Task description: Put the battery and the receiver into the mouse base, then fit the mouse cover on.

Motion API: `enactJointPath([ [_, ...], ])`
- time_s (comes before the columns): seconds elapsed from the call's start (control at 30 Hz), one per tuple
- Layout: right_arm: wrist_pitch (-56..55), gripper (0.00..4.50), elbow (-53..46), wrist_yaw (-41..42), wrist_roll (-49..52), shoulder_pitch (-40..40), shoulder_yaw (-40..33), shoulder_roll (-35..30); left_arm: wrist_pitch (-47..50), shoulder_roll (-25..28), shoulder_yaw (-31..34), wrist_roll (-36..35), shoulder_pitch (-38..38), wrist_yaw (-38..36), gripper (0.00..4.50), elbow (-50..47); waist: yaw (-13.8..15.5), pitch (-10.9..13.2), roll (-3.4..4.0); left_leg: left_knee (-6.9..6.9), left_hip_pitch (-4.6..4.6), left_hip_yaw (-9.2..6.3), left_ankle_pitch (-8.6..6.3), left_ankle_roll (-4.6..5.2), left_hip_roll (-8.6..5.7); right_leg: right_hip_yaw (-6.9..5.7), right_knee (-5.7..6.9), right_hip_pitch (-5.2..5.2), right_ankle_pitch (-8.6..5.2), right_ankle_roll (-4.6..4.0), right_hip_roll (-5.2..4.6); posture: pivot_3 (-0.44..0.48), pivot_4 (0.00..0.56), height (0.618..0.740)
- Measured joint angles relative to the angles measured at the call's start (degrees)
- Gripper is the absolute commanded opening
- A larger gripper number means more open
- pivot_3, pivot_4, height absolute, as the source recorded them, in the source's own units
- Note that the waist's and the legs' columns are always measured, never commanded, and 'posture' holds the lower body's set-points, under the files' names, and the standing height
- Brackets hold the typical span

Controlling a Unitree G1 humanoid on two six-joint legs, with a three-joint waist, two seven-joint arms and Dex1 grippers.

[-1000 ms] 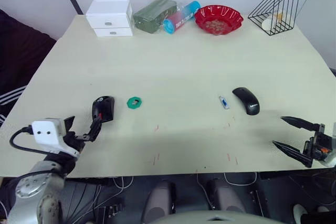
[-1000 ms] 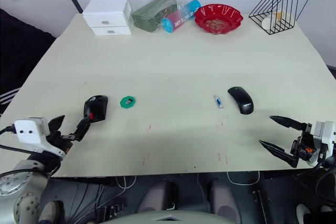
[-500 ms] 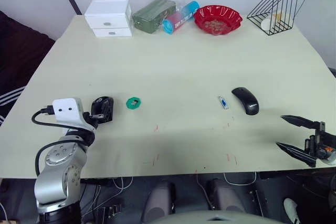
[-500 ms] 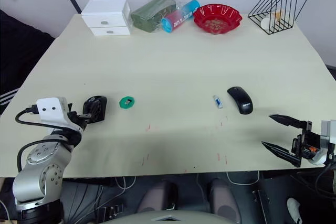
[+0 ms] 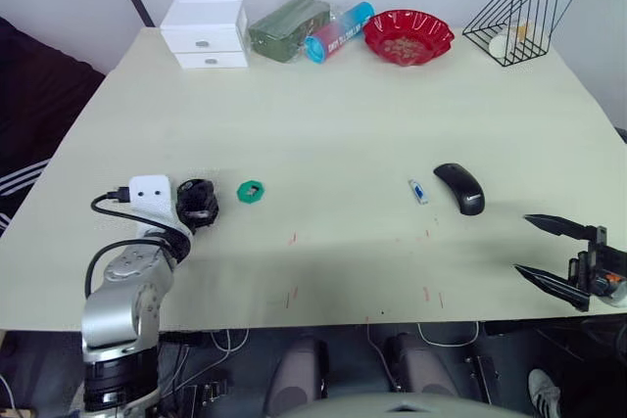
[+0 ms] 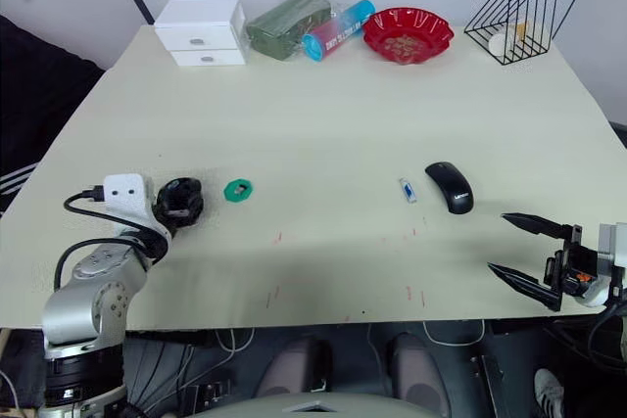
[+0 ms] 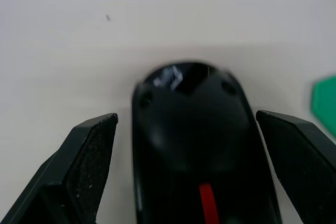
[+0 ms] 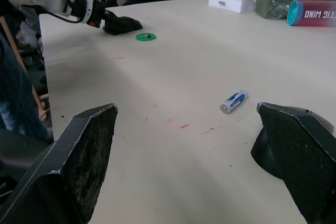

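My left gripper grabs the mouse base by its long side edges next, since this leaves the mouse base's battery slot free to take the battery.
The mouse base point(image 5: 196, 201), black with a red patch inside, lies near the table's front left. My left gripper point(image 7: 186, 115) is open and straddles it, one finger point(image 7: 86, 156) on each side with narrow gaps. The glossy black mouse cover point(image 5: 459, 187) rests at the right, and the small blue and white battery point(image 5: 418, 191) lies just to its left. I cannot pick out the receiver. My right gripper point(image 5: 522, 244) hangs open and empty at the front right table edge, nearer me than the cover.
A green ring-shaped piece point(image 5: 251, 191) lies just right of the base. Along the far edge stand a white drawer box point(image 5: 204, 31), a green pouch point(image 5: 287, 26), a blue and pink tube point(image 5: 338, 31), a red bowl point(image 5: 408, 36) and a black wire rack point(image 5: 514, 12).
My left arm has swung in over the mouse base, and its fingers now sit on either side of it. The base has not moved. The right gripper has barely moved.
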Motion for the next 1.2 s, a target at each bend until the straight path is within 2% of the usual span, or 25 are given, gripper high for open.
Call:
enactJointPath([
  [0.47,-0.09,4.47,0.25,-0.03,-0.16,-0.86,0.01,0.0,-0.06,-2.55,-0.04,1.16,-4.84,1.91,4.5,3.73,0.08,0.01,-0.01,0.0,-0.05,-0.15,0.0,0.0,-0.02,-0.16,0.0,0.02,0.01,0.01,-0.18,0.0,0.15,0.74],
  [0.57,-0.17,4.5,0.67,-0.03,-0.22,-0.86,0.01,0.0,0.63,-3.89,0.25,1.12,-5.09,2.88,3.17,3.61,0.07,0.01,-0.01,0.0,-0.07,-0.17,0.0,0.0,-0.02,-0.19,-0.01,0.01,0.01,0.01,-0.22,0.0,0.15,0.74],
  [0.6,-0.2,4.5,0.7,-0.03,-0.23,-0.86,0.01,0.01,0.89,-3.95,0.35,1.1,-5.17,3.13,2.94,3.6,0.05,0.01,0.0,0.0,-0.06,-0.17,0.0,0.0,-0.02,-0.19,-0.01,0.02,0.01,0.01,-0.22,0.0,0.15,0.74],
  [0.93,-0.25,4.5,1.07,0.0,-0.28,-0.88,0.01,0.01,3.59,-4.88,1.96,1.04,-4.67,4.25,2.96,1.47,-0.07,0.0,0.0,-0.01,-0.06,-0.19,0.0,-0.01,-0.01,-0.2,0.0,0.02,0.01,-0.01,-0.28,0.0,0.15,0.74],
  [1.1,-0.27,4.5,1.46,0.1,-0.4,-0.92,0.01,0.02,4.21,0.85,1.8,0.36,-3.47,-1.03,2.96,1.34,-0.09,0.02,-0.01,-0.03,-0.07,-0.24,0.0,-0.03,0.0,-0.29,0.0,0.0,-0.11,-0.23,-0.35,0.0,0.15,0.74],
  [1.13,-0.27,4.5,1.69,0.18,-0.49,-1.22,0.12,0.19,3.29,5.57,1.29,-0.84,-2.59,-7.03,2.96,0.76,-0.04,0.08,-0.05,-0.04,-0.13,-0.31,0.01,-0.05,-0.02,-0.4,-0.03,-0.01,-0.12,-0.25,-0.67,0.0,0.15,0.74],
  [1.2,-0.28,4.5,1.82,0.31,-0.52,-1.52,0.27,0.33,2.02,8.55,1.25,-1.54,-2.23,-11.87,2.96,-0.12,0.09,0.12,-0.05,-0.07,-0.14,-0.32,0.0,-0.06,-0.12,-0.44,0.0,-0.01,-0.13,-0.26,-0.87,0.0,0.15,0.74],
])
